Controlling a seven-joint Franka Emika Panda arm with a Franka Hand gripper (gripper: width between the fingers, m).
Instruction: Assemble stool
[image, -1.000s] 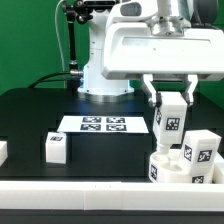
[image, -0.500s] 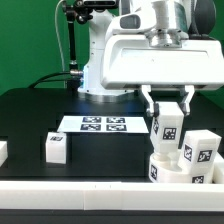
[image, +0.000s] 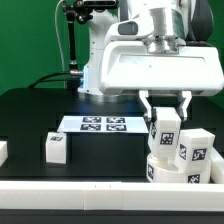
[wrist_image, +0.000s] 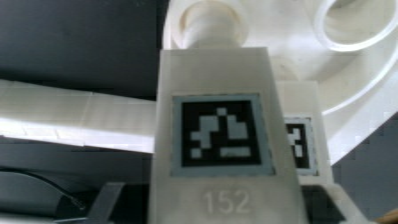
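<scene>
The robot's gripper is ready to open, because the lower end of the held leg rests in the top of the round white seat.
My gripper (image: 167, 116) is shut on a white stool leg (image: 166, 128) with a black-and-white tag, and holds it upright. The leg's lower end reaches the top of the round white seat (image: 160, 168) at the front of the exterior view's right. Whether it touches the seat is unclear. A second leg (image: 198, 152) stands on the seat beside it. A third leg (image: 56, 147) lies loose on the black table to the exterior view's left. In the wrist view the held leg (wrist_image: 221, 120) fills the middle between my gripper (wrist_image: 219, 205) fingers, with the seat (wrist_image: 347, 70) and its round holes behind.
The marker board (image: 103, 124) lies flat on the table in front of the robot base. A long white rail (image: 70, 186) runs along the front edge. A white part (image: 2, 151) is cut off at the exterior view's left edge.
My gripper has come down with the leg in it, and shifted slightly to the exterior view's left, so the leg's lower end is now at the seat's top.
</scene>
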